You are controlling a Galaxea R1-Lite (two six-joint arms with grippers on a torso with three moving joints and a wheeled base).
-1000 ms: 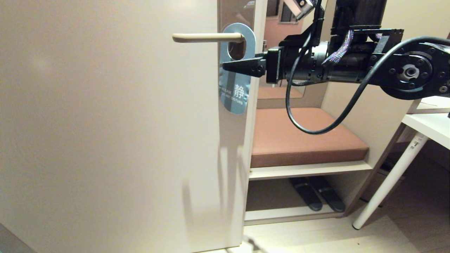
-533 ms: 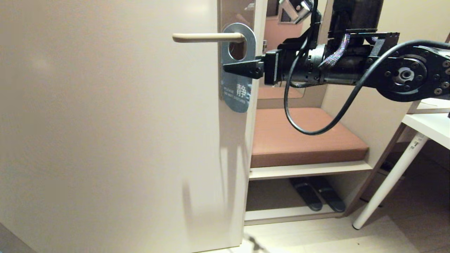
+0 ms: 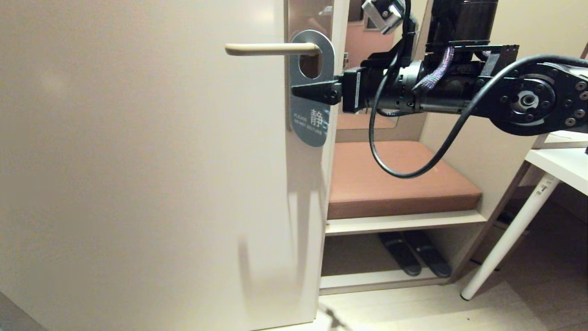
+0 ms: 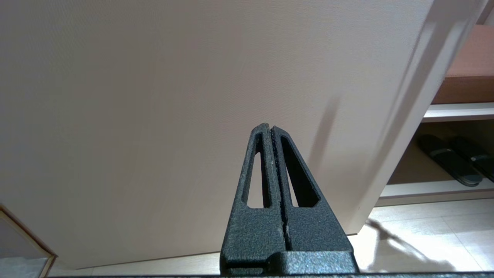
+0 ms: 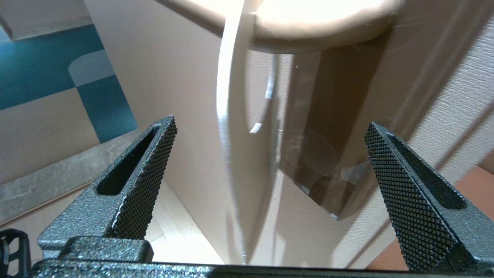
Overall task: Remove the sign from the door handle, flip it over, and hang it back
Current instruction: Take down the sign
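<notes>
My right gripper closes on the sign next, since both fingertips reach well past the sign's near edge (image 3: 329, 114), just below the round hole.
The sign (image 3: 310, 120) hangs by its round hole on the door handle (image 3: 268, 48), blue face towards me. My right gripper (image 3: 298, 90) reaches in level from the right at mid-height of the sign, open, one finger in front of the blue face. In the right wrist view the sign (image 5: 241, 154) shows almost edge-on between the wide-apart fingertips of the right gripper (image 5: 270, 123), touching neither, with the door handle (image 5: 316, 27) above and the brownish backplate (image 5: 335, 162) behind. My left gripper (image 4: 271, 129) is shut and empty, parked low before the door.
The door's free edge (image 3: 327, 193) is just right of the sign. Beyond it stands a bench with a brown cushion (image 3: 399, 179) and dark slippers (image 3: 413, 259) underneath. A white table (image 3: 562, 168) with a slanted leg (image 3: 510, 239) is at the right.
The right arm has sunk slightly, with the fingers staying at the sign. The sign has swung a little and now hangs straighter. Jaws remain open.
</notes>
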